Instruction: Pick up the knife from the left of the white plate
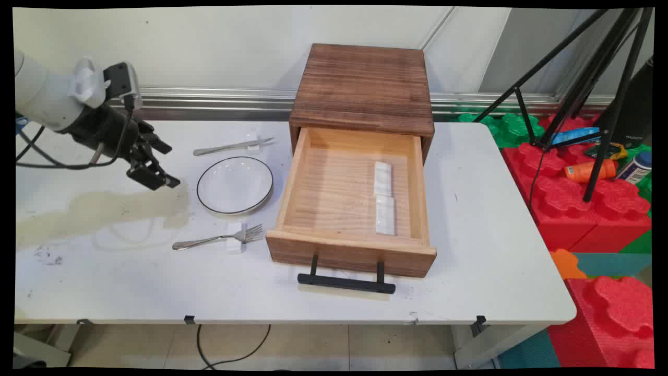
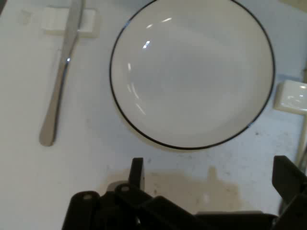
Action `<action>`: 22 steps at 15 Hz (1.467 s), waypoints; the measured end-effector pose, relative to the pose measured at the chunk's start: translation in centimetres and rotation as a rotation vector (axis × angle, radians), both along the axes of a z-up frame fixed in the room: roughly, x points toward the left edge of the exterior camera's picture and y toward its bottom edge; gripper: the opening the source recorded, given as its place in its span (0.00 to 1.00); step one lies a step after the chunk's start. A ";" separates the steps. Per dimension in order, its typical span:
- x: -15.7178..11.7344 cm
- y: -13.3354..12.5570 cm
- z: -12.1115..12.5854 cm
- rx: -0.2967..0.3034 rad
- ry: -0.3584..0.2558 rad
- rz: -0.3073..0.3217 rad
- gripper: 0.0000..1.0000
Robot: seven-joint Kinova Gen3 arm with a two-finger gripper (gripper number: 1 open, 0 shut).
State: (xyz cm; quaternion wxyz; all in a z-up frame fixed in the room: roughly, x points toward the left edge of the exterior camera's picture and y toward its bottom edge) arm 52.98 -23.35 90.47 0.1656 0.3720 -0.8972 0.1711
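Note:
My gripper grabs the metal knife by its middle, where handle meets blade (image 1: 239,147), next, to put the knife into the open drawer.
My gripper (image 1: 172,166) hangs open and empty over the table's left part, just left of a white plate (image 1: 235,185) with a black rim. In the hand view the plate (image 2: 192,72) lies straight ahead of the spread fingers (image 2: 136,170), and the gripper (image 2: 211,172) touches nothing. Beyond the plate a knife (image 1: 232,147) leans its blade on a small white rest (image 2: 67,21). On the plate's near side a fork (image 1: 216,239) lies on another white rest (image 2: 291,97).
A wooden box (image 1: 362,89) stands mid-table with its drawer (image 1: 297,183) pulled out and two white rests (image 1: 383,198) inside; its black handle (image 1: 345,282) juts toward the front edge. The arm's yellowish shadow (image 1: 99,211) lies under the gripper. A tripod (image 1: 589,94) and red foam blocks (image 1: 584,209) stand right of the table.

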 end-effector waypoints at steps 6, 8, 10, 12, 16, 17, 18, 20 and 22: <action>1.6 -4.4 0.3 -0.012 -0.029 -0.004 1.00; 2.0 -5.9 0.3 -0.014 -0.041 -0.005 1.00; 2.4 -7.4 0.2 -0.014 -0.055 -0.009 1.00; 2.7 -9.7 0.1 -0.012 -0.076 -0.020 1.00; 3.0 -13.9 -0.8 -0.002 -0.115 -0.056 1.00; 3.0 -14.7 -1.0 0.001 -0.122 -0.066 1.00; 3.0 -15.5 -1.2 0.004 -0.129 -0.075 1.00; 2.9 -17.1 -1.8 0.011 -0.139 -0.097 1.00; 2.7 -19.3 -2.7 0.025 -0.148 -0.131 1.00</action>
